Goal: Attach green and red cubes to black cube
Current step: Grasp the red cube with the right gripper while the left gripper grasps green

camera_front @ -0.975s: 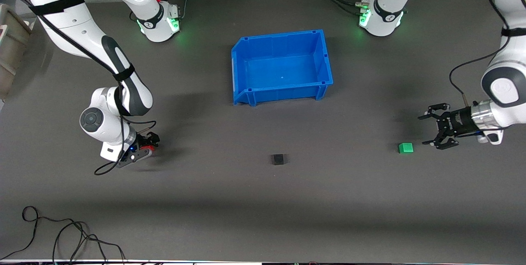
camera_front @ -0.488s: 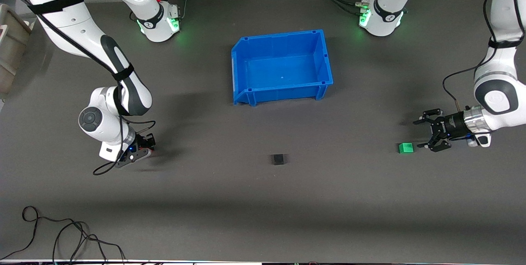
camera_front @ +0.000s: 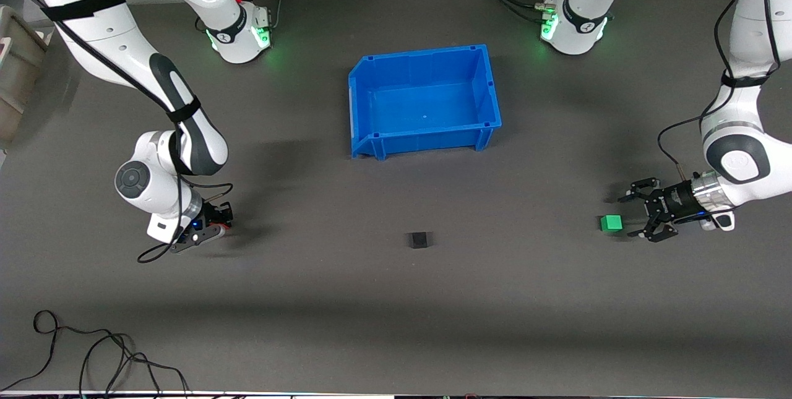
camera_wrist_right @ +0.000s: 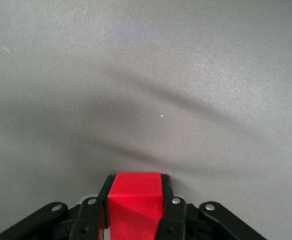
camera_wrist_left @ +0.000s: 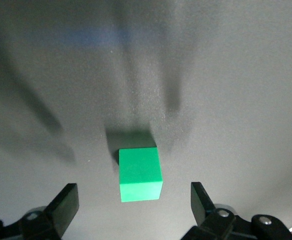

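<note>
I should next grab two opposite sides of the green cube [camera_front: 611,223] with my left gripper, to attach it to the black cube [camera_front: 419,239].
The green cube [camera_front: 611,223] lies on the grey mat toward the left arm's end; it also shows in the left wrist view [camera_wrist_left: 140,173]. My left gripper [camera_front: 635,215] is open, low over the mat right beside the green cube, its fingers [camera_wrist_left: 66,204] wide apart and not touching it. The black cube [camera_front: 419,239] lies alone mid-table, nearer the front camera than the blue bin. My right gripper [camera_front: 218,221] is low over the mat at the right arm's end, shut on the red cube [camera_wrist_right: 135,200], which the front view barely shows.
The blue bin [camera_front: 371,71] stands empty between the arm bases and the black cube. A beige box [camera_front: 15,71] sits at the right arm's table edge. Loose cables [camera_front: 93,356] lie at the near corner on that side.
My left gripper has moved closer to the green cube, still open. The right gripper has shifted only slightly with the red cube in it.
</note>
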Robot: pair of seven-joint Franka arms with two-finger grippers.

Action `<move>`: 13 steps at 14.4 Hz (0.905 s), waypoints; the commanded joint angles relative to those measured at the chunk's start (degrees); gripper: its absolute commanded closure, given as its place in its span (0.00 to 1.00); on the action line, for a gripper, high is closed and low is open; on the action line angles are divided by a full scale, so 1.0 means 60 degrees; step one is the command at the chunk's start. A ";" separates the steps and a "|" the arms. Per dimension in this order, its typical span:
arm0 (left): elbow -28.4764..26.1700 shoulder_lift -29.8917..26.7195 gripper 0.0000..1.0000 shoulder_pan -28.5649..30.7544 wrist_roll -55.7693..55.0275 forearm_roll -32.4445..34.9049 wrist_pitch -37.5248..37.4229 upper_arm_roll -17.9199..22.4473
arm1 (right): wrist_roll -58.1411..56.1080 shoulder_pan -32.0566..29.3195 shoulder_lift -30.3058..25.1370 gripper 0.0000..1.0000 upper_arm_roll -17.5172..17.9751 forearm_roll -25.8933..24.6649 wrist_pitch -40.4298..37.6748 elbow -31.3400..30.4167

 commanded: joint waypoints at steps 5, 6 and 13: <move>0.0135 0.0378 0.00 -0.0316 -0.0003 -0.0417 0.0470 0.0016 | 0.0503 0.0430 -0.0464 1.00 0.0005 0.5636 -0.0018 -0.0477; 0.0149 0.0392 0.00 -0.0331 -0.0003 -0.0403 0.0470 0.0016 | 0.1406 0.0444 -0.0479 1.00 0.0005 0.5669 -0.0018 -0.0492; 0.0602 0.0334 0.70 -0.0316 -0.0309 -0.0198 0.0206 0.0031 | 0.8337 0.2041 -0.0260 1.00 -0.0039 0.5596 0.0085 0.0385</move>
